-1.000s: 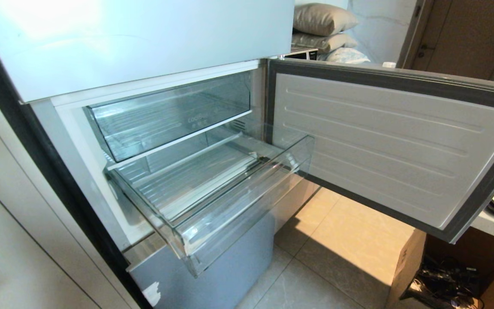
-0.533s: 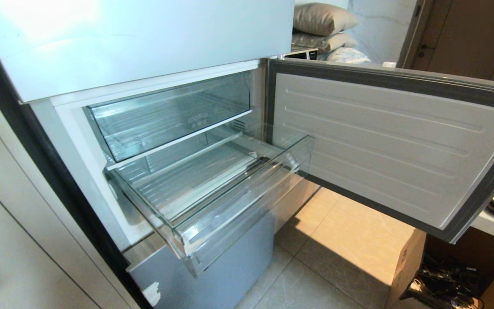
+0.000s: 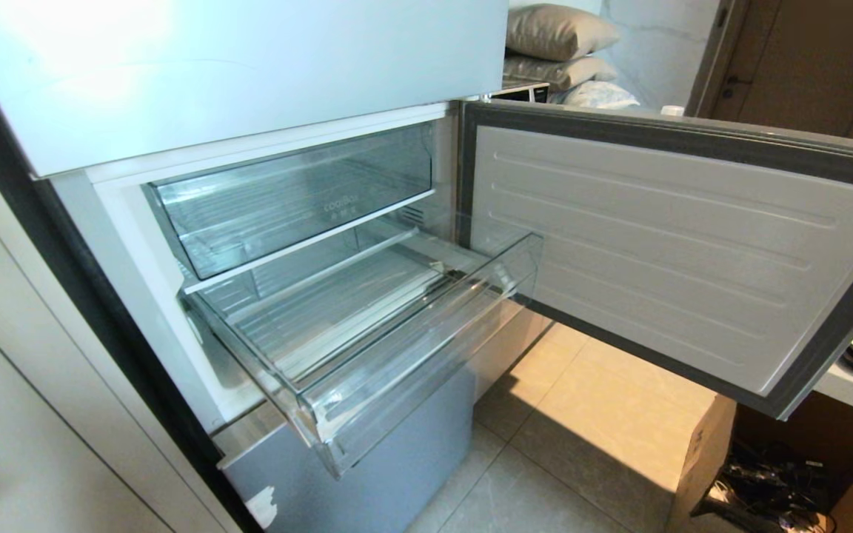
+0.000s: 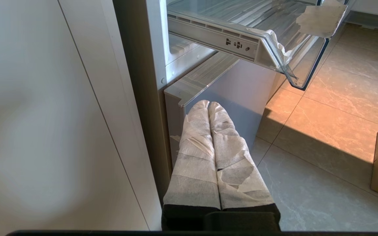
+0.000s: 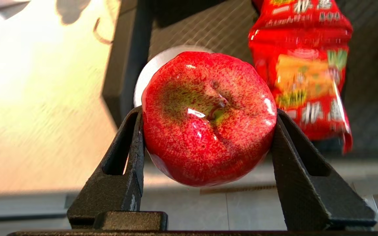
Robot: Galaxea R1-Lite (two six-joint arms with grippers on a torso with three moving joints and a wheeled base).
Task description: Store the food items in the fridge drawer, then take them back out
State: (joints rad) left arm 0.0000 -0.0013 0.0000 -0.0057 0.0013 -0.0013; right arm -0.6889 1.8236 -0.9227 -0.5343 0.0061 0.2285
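Observation:
I need to keep holding the apple (image 5: 209, 129) with my right gripper and should first move it about 8 cm across, toward the white plate (image 5: 154, 70) behind it, and about 3 cm down. The apple hangs short of the plate in the right wrist view, so it's too early to let go.
A glossy red apple (image 5: 208, 118) with a green-flecked top and short stem sits between the black fingers of my right gripper (image 5: 208, 114), which is shut on it; this shows only in the right wrist view. The fridge drawer (image 3: 426, 348), clear plastic with a ribbed floor and a thick front lip, stands pulled out below the fridge opening and holds nothing; its corner (image 4: 294, 55) also shows in the left wrist view. My left gripper (image 4: 208, 105), wrapped in whitish paper tape, hangs shut and empty low beside the fridge's bottom door. Neither arm shows in the head view.
Above the drawer sits a clear bin (image 3: 293, 200) with faint lettering. The open fridge door (image 3: 678, 252) swings out to the right. A red snack bag (image 5: 304, 65) lies on a dark mesh tray behind the apple. A cardboard box (image 3: 708, 459) stands on the tiled floor.

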